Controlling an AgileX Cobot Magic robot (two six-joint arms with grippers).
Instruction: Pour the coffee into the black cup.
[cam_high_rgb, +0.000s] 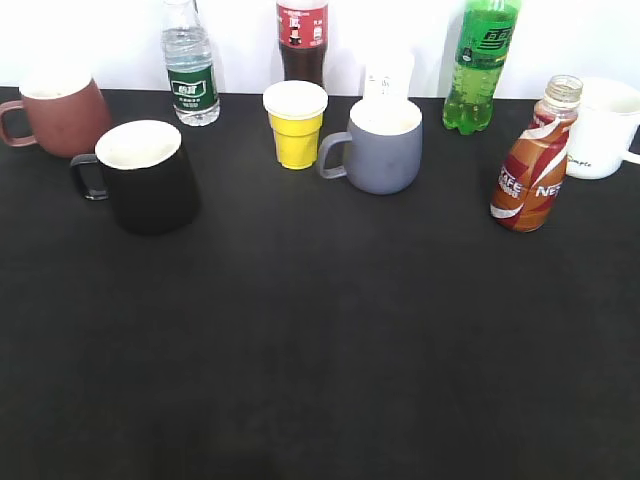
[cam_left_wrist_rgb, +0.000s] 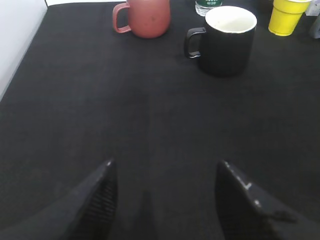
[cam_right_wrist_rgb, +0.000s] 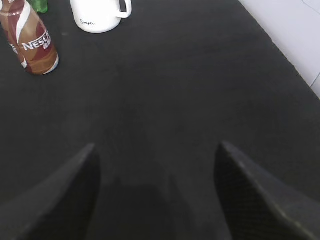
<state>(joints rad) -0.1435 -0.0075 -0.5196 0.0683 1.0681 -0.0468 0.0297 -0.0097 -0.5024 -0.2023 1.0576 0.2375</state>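
My left gripper takes hold of the black cup (cam_high_rgb: 148, 178) by its handle (cam_high_rgb: 86, 178) next, to keep the cup ready for the coffee.
The coffee bottle (cam_high_rgb: 533, 165), curvy with an orange-brown, red and white Nescafe wrap and no cap, stands upright at the right; it also shows in the right wrist view (cam_right_wrist_rgb: 27, 42). The black cup (cam_high_rgb: 148, 178), glossy with a white inside and its handle to the left, stands at the left; it also shows in the left wrist view (cam_left_wrist_rgb: 226, 37). My left gripper (cam_left_wrist_rgb: 165, 167) is open and empty, well short of the black cup. My right gripper (cam_right_wrist_rgb: 156, 150) is open and empty, well short of the bottle. Neither arm shows in the exterior view.
A reddish-brown mug (cam_high_rgb: 58, 115), water bottle (cam_high_rgb: 190, 70), cola bottle (cam_high_rgb: 302, 40), yellow cup (cam_high_rgb: 296, 125), grey-blue mug (cam_high_rgb: 380, 145), green soda bottle (cam_high_rgb: 482, 65) and white mug (cam_high_rgb: 610, 130) line the back of the black table (cam_high_rgb: 320, 340).
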